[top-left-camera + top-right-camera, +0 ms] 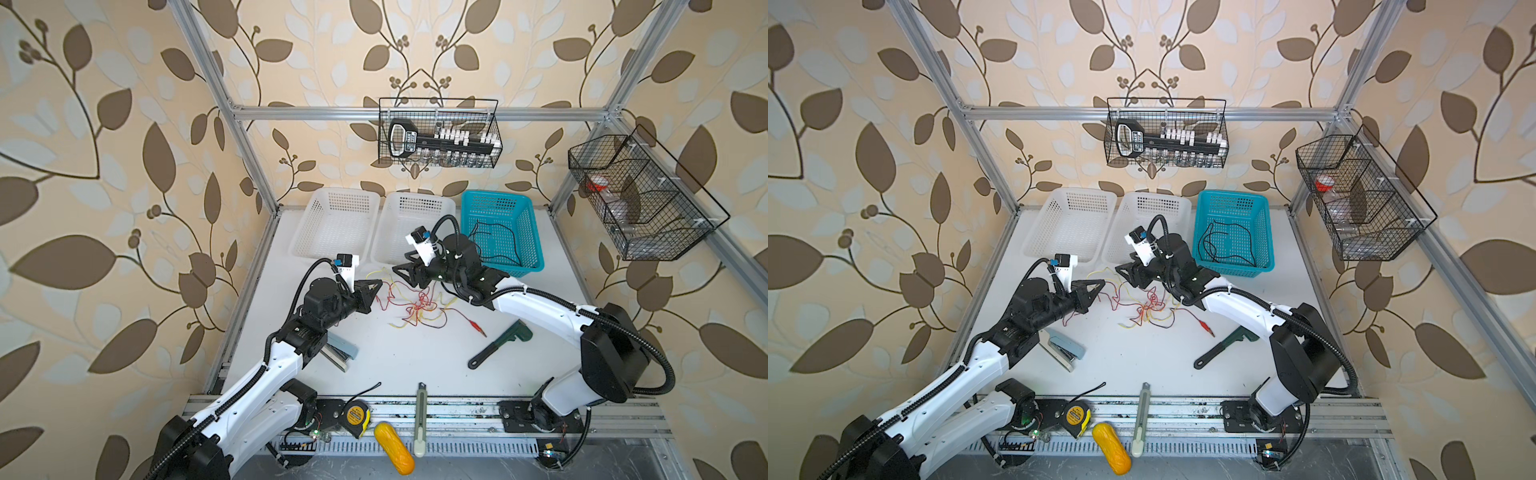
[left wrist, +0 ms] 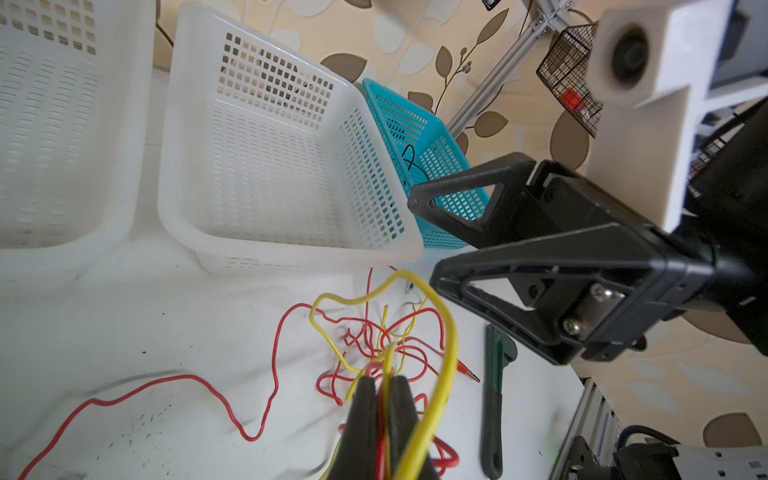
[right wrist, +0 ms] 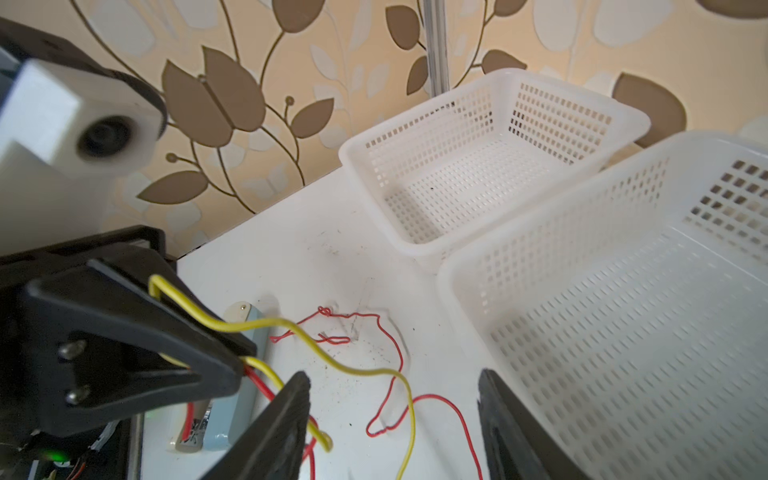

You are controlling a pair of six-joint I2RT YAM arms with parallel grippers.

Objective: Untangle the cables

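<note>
The yellow cable has a loop that rises from my left gripper. My right gripper should next grab only the yellow cable, along that loop, to untangle yellow from red.
The cables (image 1: 419,307) (image 1: 1148,309) are a loose tangle of thin red and yellow wires on the white table between my two grippers. A red clip (image 1: 478,328) ends one strand at the right. My left gripper (image 1: 376,286) (image 2: 380,382) is shut on a yellow and a red strand at the tangle's left edge. From it a yellow loop (image 2: 449,332) rises. My right gripper (image 1: 399,270) (image 3: 392,376) stands open just behind the tangle. A yellow strand (image 3: 409,399) and a red strand pass under its gap, unpinched. A black cable (image 1: 496,241) lies in the blue basket (image 1: 532,232).
Two white baskets (image 1: 336,195) (image 1: 415,199) stand at the back beside the blue one. A green wrench (image 1: 498,343) lies right of the tangle, a stapler (image 1: 340,353) under the left arm. A tape measure (image 1: 357,415), black wire stub (image 1: 368,388), utility knife (image 1: 420,419) and yellow object (image 1: 392,449) line the front edge.
</note>
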